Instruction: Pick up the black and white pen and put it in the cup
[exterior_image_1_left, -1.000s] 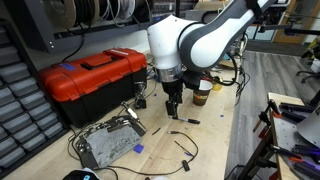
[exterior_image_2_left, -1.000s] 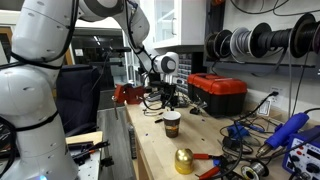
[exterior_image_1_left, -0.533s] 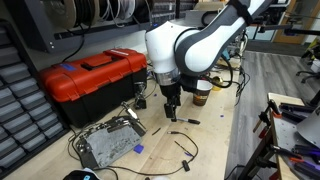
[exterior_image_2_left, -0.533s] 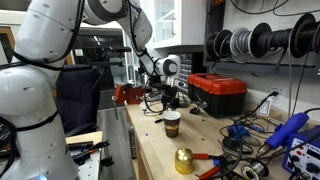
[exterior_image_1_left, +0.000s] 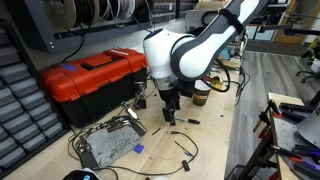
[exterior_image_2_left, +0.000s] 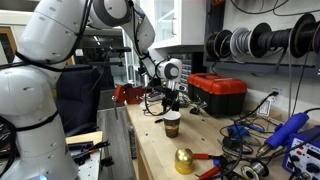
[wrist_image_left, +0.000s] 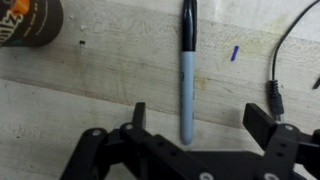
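My open fingers are on either side of the pen's body. My gripper should close on the pen's pale body (wrist_image_left: 187, 110) now.
The black and white pen (wrist_image_left: 187, 70) lies flat on the wooden bench, black cap far, pale barrel near. In the wrist view it sits between the two fingers of my gripper (wrist_image_left: 200, 118), which is open and empty just above it. In an exterior view the pen (exterior_image_1_left: 183, 121) is a small dark stick beside the gripper (exterior_image_1_left: 169, 117), which hangs low over the bench. The cup (wrist_image_left: 28, 25) is at the top left of the wrist view; it also shows behind the arm (exterior_image_1_left: 201, 92) and upright on the bench (exterior_image_2_left: 172, 123).
A red toolbox (exterior_image_1_left: 88, 78) stands close by, also seen in an exterior view (exterior_image_2_left: 217, 93). A grey metal board (exterior_image_1_left: 107, 143) and curling black wires (exterior_image_1_left: 183, 150) lie on the bench. A black cable (wrist_image_left: 290, 45) and a blue scrap (wrist_image_left: 234, 52) lie beside the pen. A gold bell (exterior_image_2_left: 184, 160) stands near the bench edge.
The gripper has moved down a little toward the bench and the pen. The pen and cup have not moved.
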